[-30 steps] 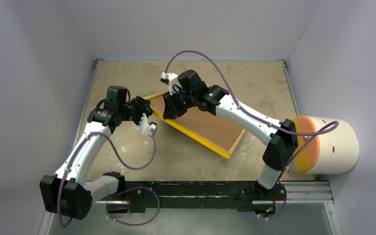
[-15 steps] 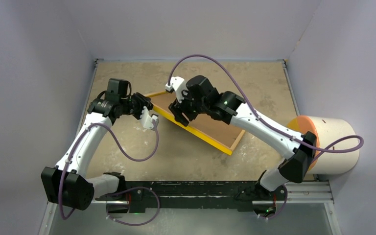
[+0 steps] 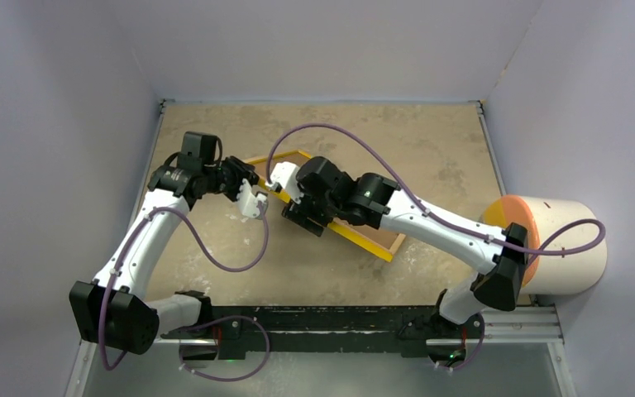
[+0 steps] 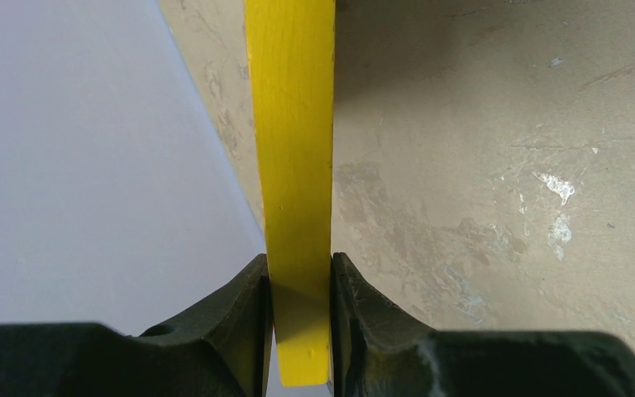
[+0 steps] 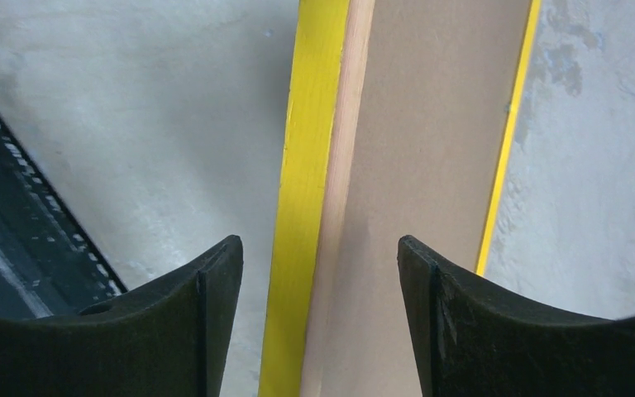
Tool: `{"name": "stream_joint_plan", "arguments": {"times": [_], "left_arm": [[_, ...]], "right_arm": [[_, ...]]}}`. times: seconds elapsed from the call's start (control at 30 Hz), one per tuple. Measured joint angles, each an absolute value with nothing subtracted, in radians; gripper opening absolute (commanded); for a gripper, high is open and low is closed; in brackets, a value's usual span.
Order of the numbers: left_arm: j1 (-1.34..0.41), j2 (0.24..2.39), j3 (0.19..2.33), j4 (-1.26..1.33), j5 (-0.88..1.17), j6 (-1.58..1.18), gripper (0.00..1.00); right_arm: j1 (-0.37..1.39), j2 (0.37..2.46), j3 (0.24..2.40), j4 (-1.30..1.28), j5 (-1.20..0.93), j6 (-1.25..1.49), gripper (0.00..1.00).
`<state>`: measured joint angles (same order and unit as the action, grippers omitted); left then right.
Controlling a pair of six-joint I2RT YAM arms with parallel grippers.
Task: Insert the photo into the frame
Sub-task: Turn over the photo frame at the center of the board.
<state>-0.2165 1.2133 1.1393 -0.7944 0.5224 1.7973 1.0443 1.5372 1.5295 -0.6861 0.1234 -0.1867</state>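
I should grab the near yellow bar of the frame (image 3: 362,239) next with my right gripper, so it can take the frame from my left gripper and turn the photo side up.
The frame (image 3: 362,239) has a yellow edge and its brown back faces up, standing tilted on the table's middle. My left gripper (image 3: 255,188) is shut on the frame's left end. In the left wrist view the yellow bar (image 4: 291,124) is pinched between both fingers of that gripper (image 4: 299,269). My right gripper (image 3: 299,217) hovers over the frame's near long side. Its jaws (image 5: 318,248) are open and straddle the yellow bar (image 5: 310,149) and the brown backing board (image 5: 430,124). The photo is not in view.
A white cylinder with an orange end (image 3: 562,244) lies at the right edge. A black rail (image 3: 339,318) runs along the near edge. Grey walls close in on the left, back and right. Purple cables loop from both arms.
My right gripper has moved from the frame's far left part toward me, to its near long side. My left gripper stayed at the frame's left end. The frame looks narrower from above.
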Motion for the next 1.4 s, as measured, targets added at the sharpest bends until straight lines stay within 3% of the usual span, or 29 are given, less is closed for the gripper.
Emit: {"name": "stream_joint_plan", "arguments": {"times": [0.2, 0.43, 0.5, 0.6, 0.77, 0.97, 1.13, 1.23, 1.4], "left_arm": [[-0.213, 1.225, 1.152, -0.811, 0.502, 1.797, 0.14], [-0.210, 1.230, 1.161, -0.774, 0.493, 1.777, 0.18], [-0.210, 1.230, 1.164, -0.757, 0.492, 1.762, 0.37], [-0.210, 1.227, 1.166, -0.733, 0.493, 1.747, 0.62], [-0.210, 1.176, 1.151, -0.671, 0.509, 1.682, 0.84], [-0.189, 1.084, 1.133, -0.598, 0.567, 1.612, 0.90], [-0.021, 1.085, 1.146, -0.518, 0.678, 1.448, 0.92], [0.072, 1.128, 1.197, -0.466, 0.696, 1.283, 0.93], [0.086, 1.290, 1.388, -0.446, 0.620, 1.005, 0.94]], "right_arm": [[1.098, 1.607, 1.531, -0.730, 0.325, -0.185, 0.56], [1.132, 1.608, 1.535, -0.712, 0.495, -0.170, 0.31], [1.135, 1.607, 1.535, -0.701, 0.532, -0.167, 0.23], [1.137, 1.601, 1.535, -0.690, 0.558, -0.177, 0.20], [1.139, 1.579, 1.533, -0.662, 0.577, -0.180, 0.13], [1.136, 1.571, 1.529, -0.643, 0.581, -0.191, 0.07], [1.107, 1.574, 1.554, -0.654, 0.548, -0.189, 0.05], [1.052, 1.613, 1.658, -0.672, 0.506, -0.171, 0.04], [0.915, 1.729, 1.894, -0.677, 0.430, -0.094, 0.01]]}}
